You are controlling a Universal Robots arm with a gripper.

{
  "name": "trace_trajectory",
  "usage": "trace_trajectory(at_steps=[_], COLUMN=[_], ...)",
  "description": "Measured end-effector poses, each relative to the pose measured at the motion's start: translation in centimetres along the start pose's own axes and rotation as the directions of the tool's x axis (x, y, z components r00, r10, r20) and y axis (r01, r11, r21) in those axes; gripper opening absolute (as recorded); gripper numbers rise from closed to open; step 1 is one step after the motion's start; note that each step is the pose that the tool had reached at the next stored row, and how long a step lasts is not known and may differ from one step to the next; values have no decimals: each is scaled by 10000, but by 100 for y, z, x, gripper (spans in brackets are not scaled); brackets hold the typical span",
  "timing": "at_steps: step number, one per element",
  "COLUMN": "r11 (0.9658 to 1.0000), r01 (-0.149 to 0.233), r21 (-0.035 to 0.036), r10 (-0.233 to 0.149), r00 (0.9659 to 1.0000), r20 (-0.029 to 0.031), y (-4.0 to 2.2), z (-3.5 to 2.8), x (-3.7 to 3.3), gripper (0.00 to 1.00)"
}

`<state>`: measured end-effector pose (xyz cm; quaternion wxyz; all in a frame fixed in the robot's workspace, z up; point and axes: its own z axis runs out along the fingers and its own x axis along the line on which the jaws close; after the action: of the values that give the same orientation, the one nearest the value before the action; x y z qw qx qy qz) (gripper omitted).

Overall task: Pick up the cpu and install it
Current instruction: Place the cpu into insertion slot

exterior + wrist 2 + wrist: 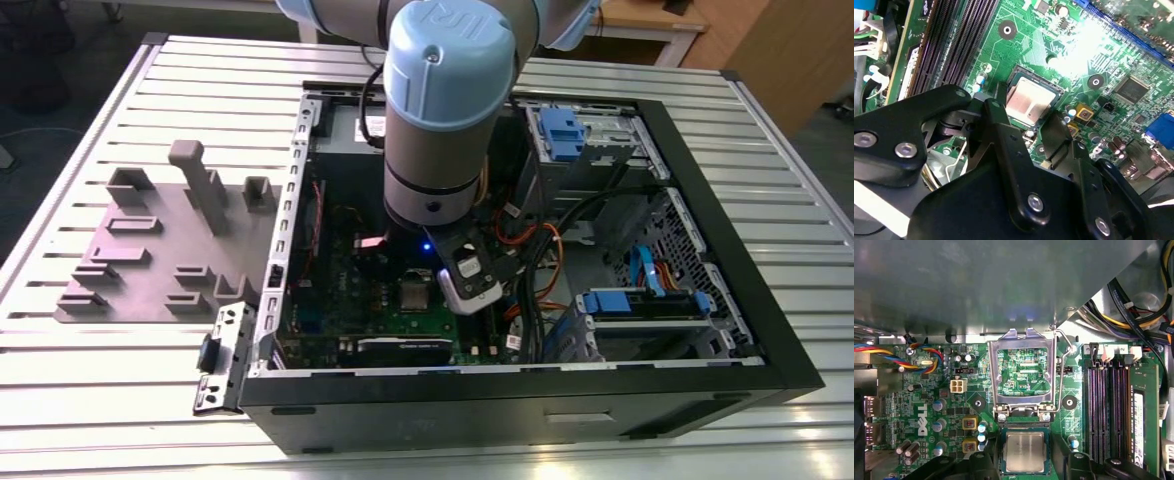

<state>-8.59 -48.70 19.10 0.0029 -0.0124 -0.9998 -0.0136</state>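
I should grab the cpu by its opposite side edges with my gripper next. That leaves the cpu's silvery top [1025,452] free for the install.
The cpu [1024,451], a small square chip with a silvery top, lies flat in the socket of the green board [919,390], and its top also catches the light in the second wrist view [1030,101]. My gripper [1029,461] hangs just above it, open. One black finger [985,460] stands on each side of the socket, and neither touches the chip. In the second wrist view the fingertips [998,111] reach to the socket's edge. In the exterior view the gripper [461,290] is low inside the open computer case [727,330], over the board.
The socket's metal load frame [1024,372] stands flipped open beside the cpu, its wire lever [1066,347] raised. Memory slots [1109,410] run beside the socket. Cables [574,240] and drive bays [641,300] crowd the case on the exterior view's right. A grey fixture tray [160,250] lies outside the case.
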Motion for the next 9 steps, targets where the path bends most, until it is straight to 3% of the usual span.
trace_trajectory(at_steps=[8,9], r11=[10000,10000], r01=[0,0], r21=[0,0], r10=[0,0], r00=[10000,10000], r20=[0,1], y=[0,0], z=[1,1], x=[0,0], gripper=[53,46])
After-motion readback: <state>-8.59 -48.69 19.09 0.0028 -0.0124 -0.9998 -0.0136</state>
